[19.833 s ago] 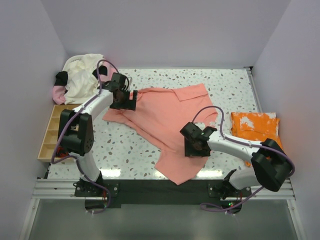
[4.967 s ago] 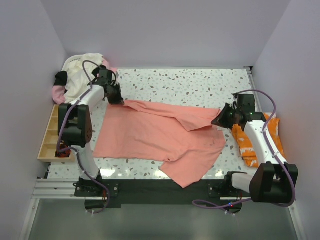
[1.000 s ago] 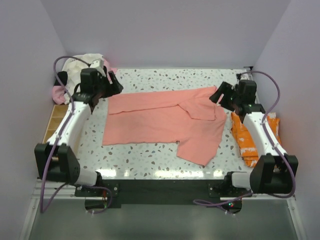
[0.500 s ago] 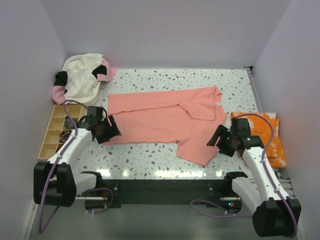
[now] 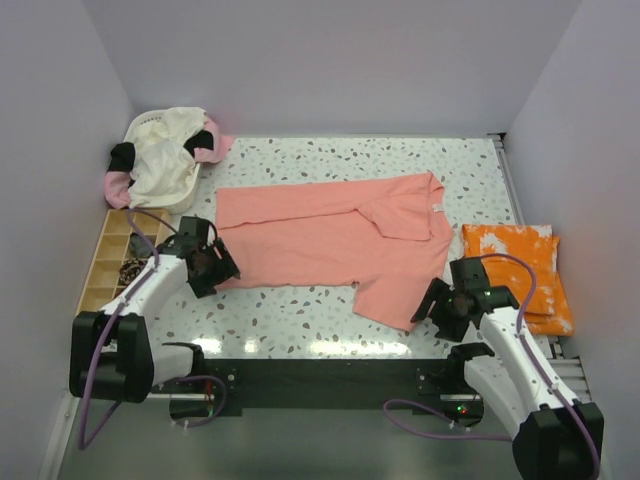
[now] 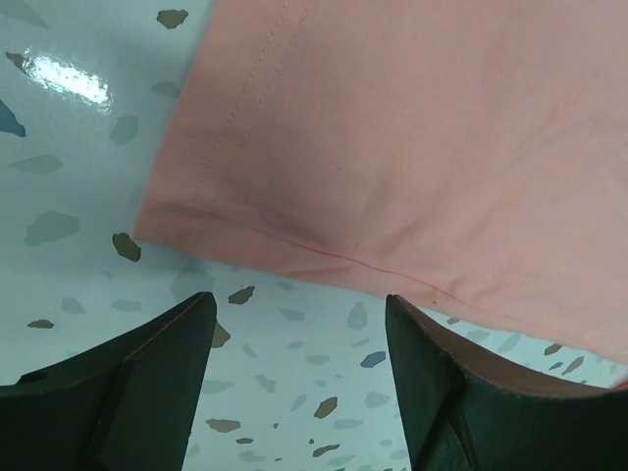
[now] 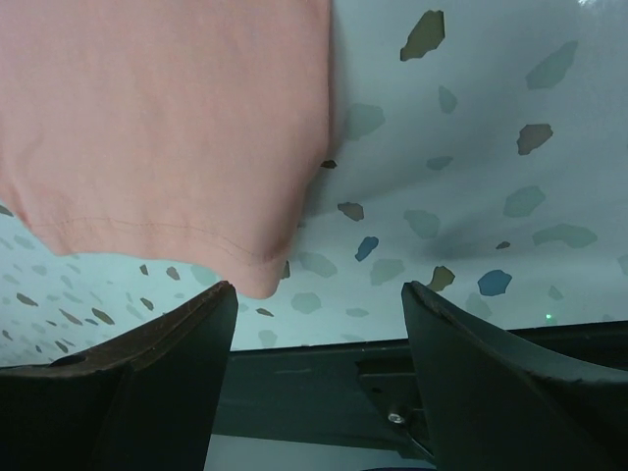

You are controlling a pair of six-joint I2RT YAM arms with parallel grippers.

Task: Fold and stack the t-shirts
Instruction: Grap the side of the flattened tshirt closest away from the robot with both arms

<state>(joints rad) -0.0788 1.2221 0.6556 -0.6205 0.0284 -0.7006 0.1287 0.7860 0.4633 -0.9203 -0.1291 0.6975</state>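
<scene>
Next, my right gripper grabs the salmon-pink t-shirt by its near sleeve's outer edge (image 5: pixel 384 321). Then it folds that side over the t-shirt's body (image 5: pixel 310 245).
A salmon-pink t-shirt (image 5: pixel 330 235) lies across the middle of the table with its far side folded over, its white neck label (image 5: pixel 437 204) at the right. My left gripper (image 5: pixel 213 270) is open just off the shirt's near left corner (image 6: pixel 157 221); the hem shows between its fingers (image 6: pixel 147 383). My right gripper (image 5: pixel 438 305) is open beside the shirt's near right corner (image 7: pixel 250 280), above the table's front edge. An orange t-shirt with white splotches (image 5: pixel 515 265) lies folded at the right. Cream and pink shirts (image 5: pixel 165 155) are heaped at the back left.
A white basket (image 5: pixel 150 125) holds the heap at the back left corner. A wooden compartment tray (image 5: pixel 110 255) sits along the left edge. The black front rail (image 7: pixel 324 392) runs just below my right gripper. Walls close the table on three sides.
Both arms have pulled back from the shirt's far corners to its near corners over the last second. The shirt now lies flat and still, released by both grippers.
</scene>
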